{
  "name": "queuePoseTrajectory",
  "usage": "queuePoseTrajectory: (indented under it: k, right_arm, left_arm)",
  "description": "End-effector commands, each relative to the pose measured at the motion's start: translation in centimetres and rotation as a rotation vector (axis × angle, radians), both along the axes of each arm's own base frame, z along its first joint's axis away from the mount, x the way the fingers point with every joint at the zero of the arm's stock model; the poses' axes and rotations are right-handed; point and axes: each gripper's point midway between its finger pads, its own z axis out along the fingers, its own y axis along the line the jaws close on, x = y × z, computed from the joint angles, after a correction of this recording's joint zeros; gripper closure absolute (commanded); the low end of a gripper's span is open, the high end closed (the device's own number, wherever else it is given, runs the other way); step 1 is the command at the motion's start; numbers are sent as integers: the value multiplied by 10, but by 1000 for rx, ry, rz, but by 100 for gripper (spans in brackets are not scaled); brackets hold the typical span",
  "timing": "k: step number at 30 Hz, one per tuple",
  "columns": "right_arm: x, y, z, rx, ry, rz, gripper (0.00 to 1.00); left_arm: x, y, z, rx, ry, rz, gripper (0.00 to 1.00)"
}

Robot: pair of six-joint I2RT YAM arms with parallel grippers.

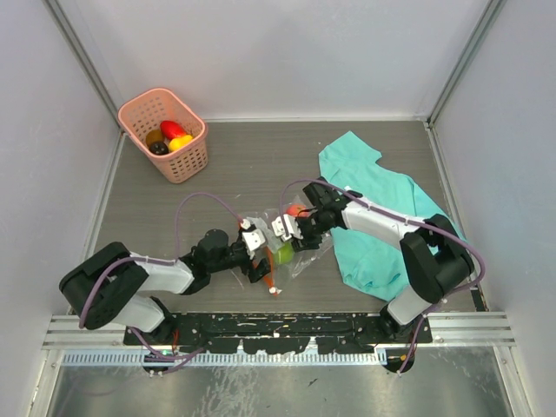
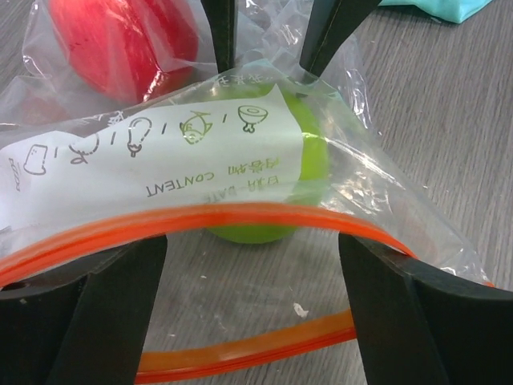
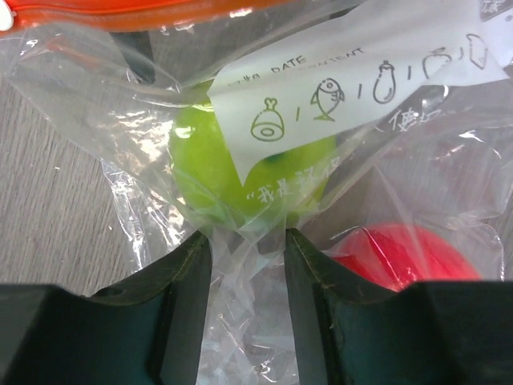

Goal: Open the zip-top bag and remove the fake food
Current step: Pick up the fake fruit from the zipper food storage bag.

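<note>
Next, my left gripper grabs the green fruit from the bag across the fruit's sides, inside the opening of the open bag.
The zip-top bag (image 1: 300,248) lies on the table between my grippers, its mouth open. Its red-orange zip strip (image 2: 240,215) arches over my left fingers (image 2: 112,313), and the other lip lies on the table below. My left gripper (image 2: 252,269) is open at the bag mouth, also visible from above (image 1: 258,258). Inside the bag are two pieces of fake food, a green fruit (image 2: 309,160) and a red fruit (image 2: 120,40). My right gripper (image 3: 248,241) is closed on bunched plastic at the bag's far end, just behind the green fruit (image 3: 200,168) and the red one (image 3: 401,257).
A pink basket (image 1: 187,161) at the back left holds several plastic fruits. A teal cloth (image 1: 382,200) lies on the right under my right arm. Walls enclose the table on three sides.
</note>
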Motion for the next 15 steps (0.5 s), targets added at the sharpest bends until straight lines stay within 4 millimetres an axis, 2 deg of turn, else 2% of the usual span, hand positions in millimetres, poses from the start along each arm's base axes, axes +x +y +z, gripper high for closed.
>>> queuePoseTrajectory:
  k: [1, 8, 15]
  right_arm:
    - [0, 8, -3, 7, -2, 12, 56]
    - [-9, 18, -3, 39, 72, 29, 67]
    - [-13, 25, -3, 54, 126, 31, 81]
  left_arm:
    - [16, -11, 24, -82, -98, 25, 9]
    - [22, -17, 23, -108, -87, 40, 1]
    - [23, -26, 15, -114, -67, 46, 1]
